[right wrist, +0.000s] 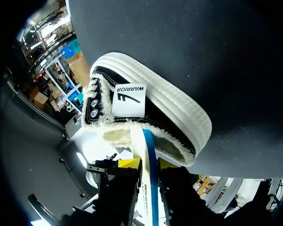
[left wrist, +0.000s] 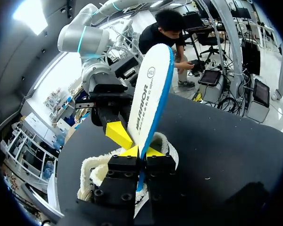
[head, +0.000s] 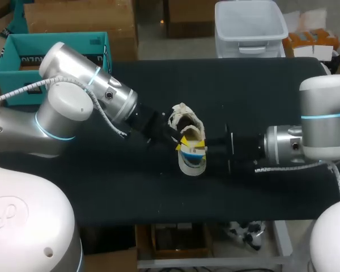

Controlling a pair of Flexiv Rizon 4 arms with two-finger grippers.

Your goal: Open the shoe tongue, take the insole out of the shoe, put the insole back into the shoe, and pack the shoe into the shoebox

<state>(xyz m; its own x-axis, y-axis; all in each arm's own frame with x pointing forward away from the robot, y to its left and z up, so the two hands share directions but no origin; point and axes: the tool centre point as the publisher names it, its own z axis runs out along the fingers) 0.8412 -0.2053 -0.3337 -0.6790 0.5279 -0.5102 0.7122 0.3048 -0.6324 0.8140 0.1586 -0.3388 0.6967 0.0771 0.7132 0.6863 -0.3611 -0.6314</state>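
Note:
My right gripper grabs the insole by its edge (head: 198, 150) next, to put the insole back into the shoe (head: 186, 123).
A black shoe with a white sole and fleecy lining (head: 187, 122) stands upright mid-table on its sole. The white insole with a blue edge (head: 192, 161) sticks out of its opening. My left gripper (head: 180, 141) comes in from the left and is shut on the insole (left wrist: 151, 94) just above the shoe (left wrist: 99, 169); its own tips (left wrist: 142, 151) pinch it. My right gripper (head: 201, 146) comes in from the right. In the right wrist view it (right wrist: 148, 163) straddles the insole (right wrist: 148, 150) with a thin gap, open, ahead of the shoe (right wrist: 170, 108).
The table (head: 102, 187) is covered in black cloth. A teal open box (head: 56, 51) stands at the back left edge, behind my left arm. Both arms meet at the shoe in the middle.

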